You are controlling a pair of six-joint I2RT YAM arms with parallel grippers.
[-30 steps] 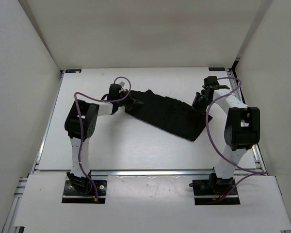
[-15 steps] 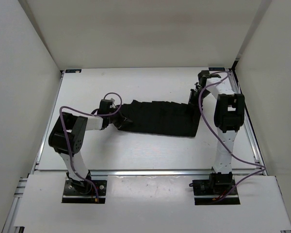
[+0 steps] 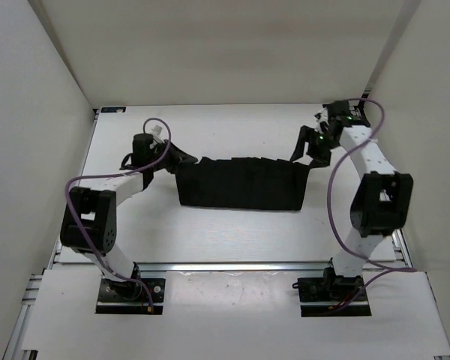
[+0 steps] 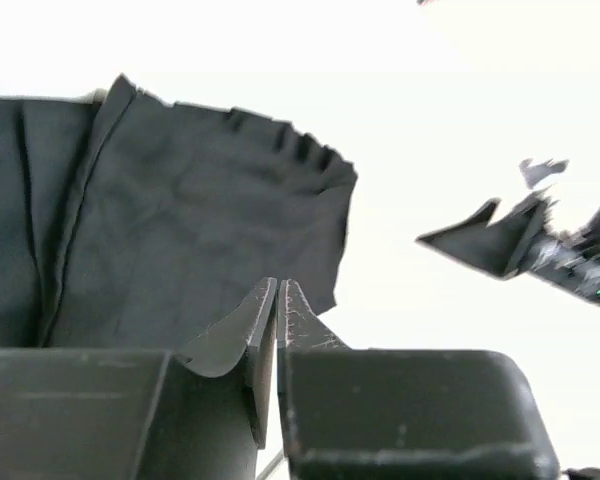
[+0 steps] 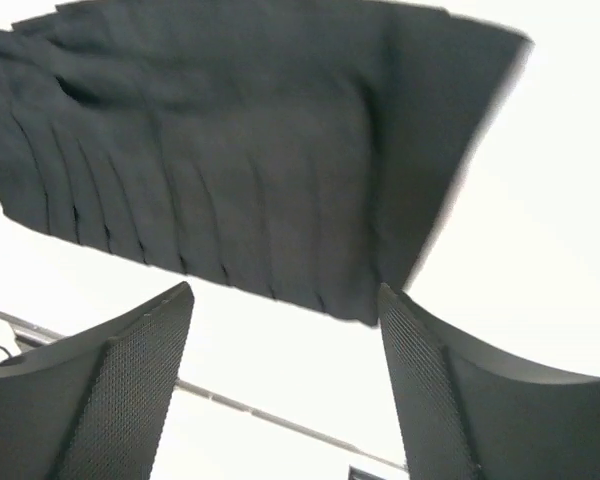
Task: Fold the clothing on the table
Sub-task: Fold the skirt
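Note:
My right gripper should next grab the black clothing (image 3: 240, 184) by its short end edge (image 3: 303, 184), which is nearest that gripper. Then it can carry that end of the clothing over into a fold.
The black clothing (image 3: 240, 184) lies on the white table (image 3: 210, 127) as a flat, pleated rectangle, its long side running left to right. My left gripper (image 3: 186, 157) hovers at its upper left corner. In the left wrist view the clothing (image 4: 180, 230) lies beyond the left gripper (image 4: 278, 287), whose jaws are pressed almost together with nothing between them. My right gripper (image 3: 310, 148) stands at the clothing's upper right corner. In the right wrist view the right gripper (image 5: 285, 292) is wide open above the clothing (image 5: 230, 150), holding nothing.
White walls (image 3: 52, 90) close in the table on the left, back and right. A metal rail (image 3: 225, 264) runs along its front edge. Purple cables (image 3: 337, 187) loop beside both arms. The right arm's open fingers (image 4: 500, 240) show at the right of the left wrist view.
The clothing went from slanted to level and squared up. The right gripper opened and let go of its right end. The left arm swung back left, off the clothing's left edge.

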